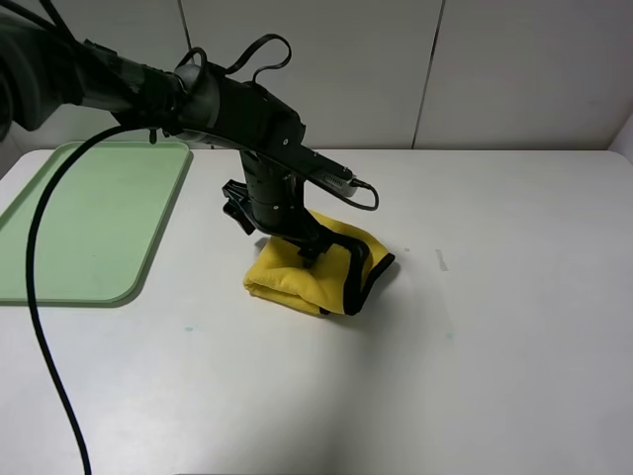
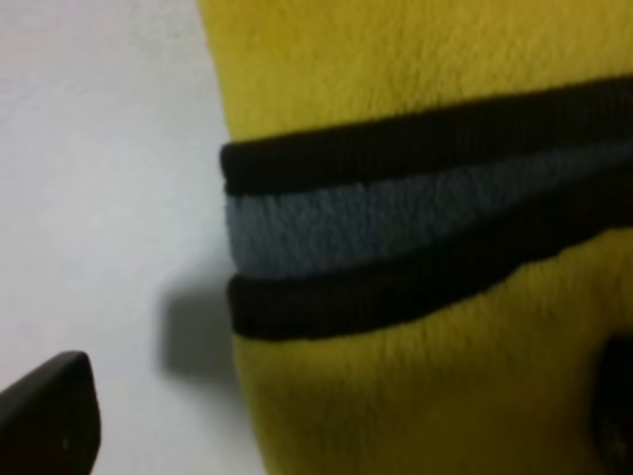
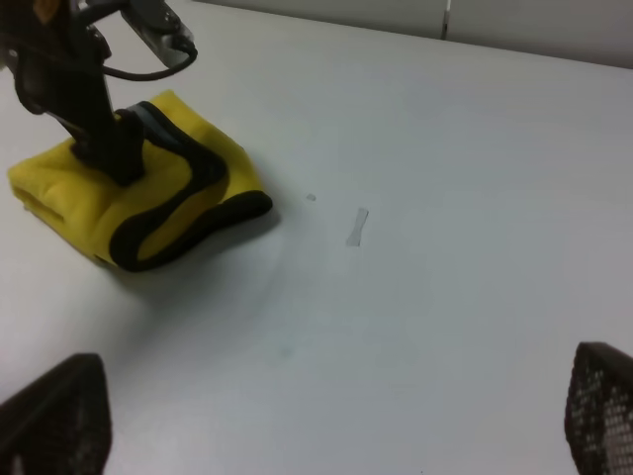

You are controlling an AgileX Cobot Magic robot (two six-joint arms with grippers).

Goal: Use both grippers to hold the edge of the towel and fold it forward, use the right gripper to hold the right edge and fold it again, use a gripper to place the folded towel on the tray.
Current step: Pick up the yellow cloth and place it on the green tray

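Next, the left gripper grips the folded towel by its yellow edge beside its black band, to place the towel on the tray.
The yellow towel with a black and grey band lies folded in a thick bundle at the table's middle. My left gripper reaches in from the left and is down on the towel's top. In the left wrist view the towel fills the right two thirds of the frame, with bare table at the left; the gripper stands open, with one finger over bare table and the other over the cloth. The right wrist view shows the towel with the left gripper on it. My right gripper is open, empty and well away from the towel.
The light green tray lies at the table's left, apart from the towel. The left arm's black cable hangs over the front left. A small grey mark is on the table right of the towel.
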